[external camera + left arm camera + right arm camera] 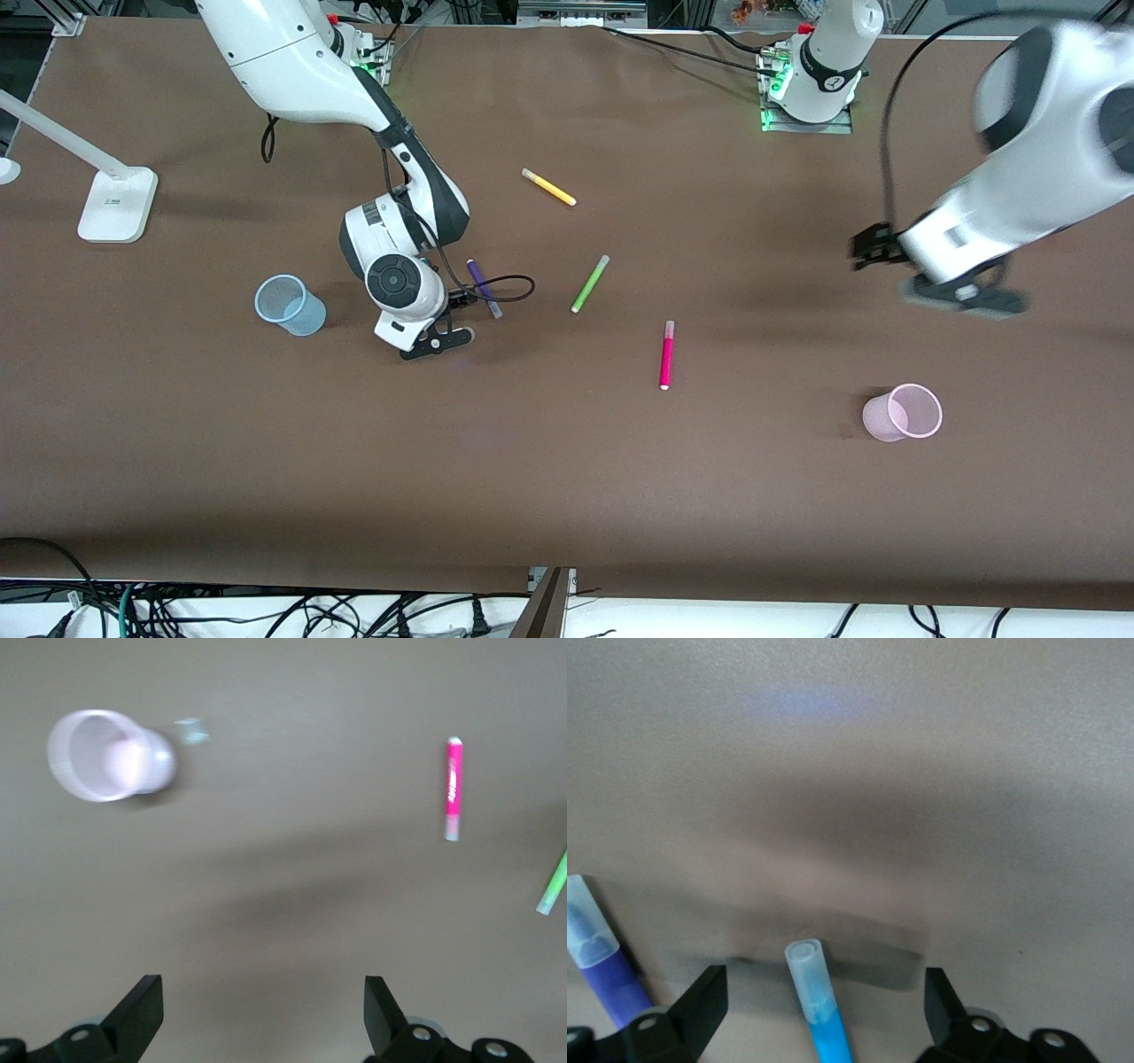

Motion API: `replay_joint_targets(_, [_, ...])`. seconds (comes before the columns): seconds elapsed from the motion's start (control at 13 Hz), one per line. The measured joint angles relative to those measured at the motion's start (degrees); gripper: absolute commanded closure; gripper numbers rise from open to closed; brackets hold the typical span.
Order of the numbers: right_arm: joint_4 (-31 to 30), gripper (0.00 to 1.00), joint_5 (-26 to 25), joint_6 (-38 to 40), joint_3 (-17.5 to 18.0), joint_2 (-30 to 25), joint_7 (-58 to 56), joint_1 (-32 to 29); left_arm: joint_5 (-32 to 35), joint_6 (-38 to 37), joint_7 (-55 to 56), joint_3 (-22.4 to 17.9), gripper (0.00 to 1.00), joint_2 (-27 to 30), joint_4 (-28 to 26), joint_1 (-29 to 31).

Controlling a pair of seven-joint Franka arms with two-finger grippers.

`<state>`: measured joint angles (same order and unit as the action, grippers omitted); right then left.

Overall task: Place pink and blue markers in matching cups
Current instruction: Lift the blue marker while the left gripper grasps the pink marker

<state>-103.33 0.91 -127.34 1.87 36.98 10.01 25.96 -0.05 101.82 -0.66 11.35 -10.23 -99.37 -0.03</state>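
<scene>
My right gripper closes on the blue marker next, since my fingers stand on either side of the marker, close above the table.
The blue marker point(819, 1005) lies on the table between the open fingers of my right gripper point(824, 983); in the front view the right gripper point(434, 341) is low over the table beside the pale blue cup point(290, 305) and hides the marker. The pink marker point(666, 354) lies mid-table and also shows in the left wrist view point(454, 788). The pale pink cup point(904, 413) stands toward the left arm's end and also shows in the left wrist view point(111, 756). My left gripper point(961, 297) is up in the air over bare table near the pink cup, open and empty in its wrist view point(263, 988).
A dark purple pen point(484, 288) lies right beside the right gripper, close to the blue marker point(598, 957). A lime green pen point(590, 283) and a yellow pen point(548, 187) lie mid-table. A white lamp base point(115, 204) stands at the right arm's end.
</scene>
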Motion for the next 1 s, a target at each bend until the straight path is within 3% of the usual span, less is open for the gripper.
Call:
replay_joint_targets(0.15, [-0.06, 0.74, -0.01, 0.0, -0.01, -0.03, -0.02, 0.0, 0.0, 5.59, 3.07, 2.13, 0.0, -5.88, -0.02, -1.75])
replay_joint_targets(0.31, [-0.08, 0.96, -0.04, 0.03, -0.04, -0.23, -0.02, 0.0, 0.01, 11.32, 7.03, 2.46, 0.0, -11.13, -0.08, -5.0])
replay_joint_targets(0.69, [-0.03, 1.0, -0.07, -0.24, -0.12, -0.75, -0.94, -0.02, 0.15, 26.39, 16.1, 2.61, 0.0, -23.59, -1.03, -15.5])
replay_joint_targets(0.77, [0.17, 0.99, -0.1, -0.53, -0.2, -1.08, -2.49, -0.03, 0.89, 28.75, 16.98, 2.59, 0.1, -24.91, -1.8, -16.98])
replay_joint_targets(0.85, [0.48, 0.99, -0.12, -0.65, -0.47, -1.92, -5.24, -0.09, 3.21, 30.23, 17.62, 2.6, 0.39, -25.55, -2.75, -17.65])
replay_joint_targets(1.0, [1.22, 0.96, -0.11, -0.53, -1.77, -4.89, -13.67, -0.59, 6.52, 31.0, 17.87, 2.43, 0.43, -25.98, -4.09, -17.71])
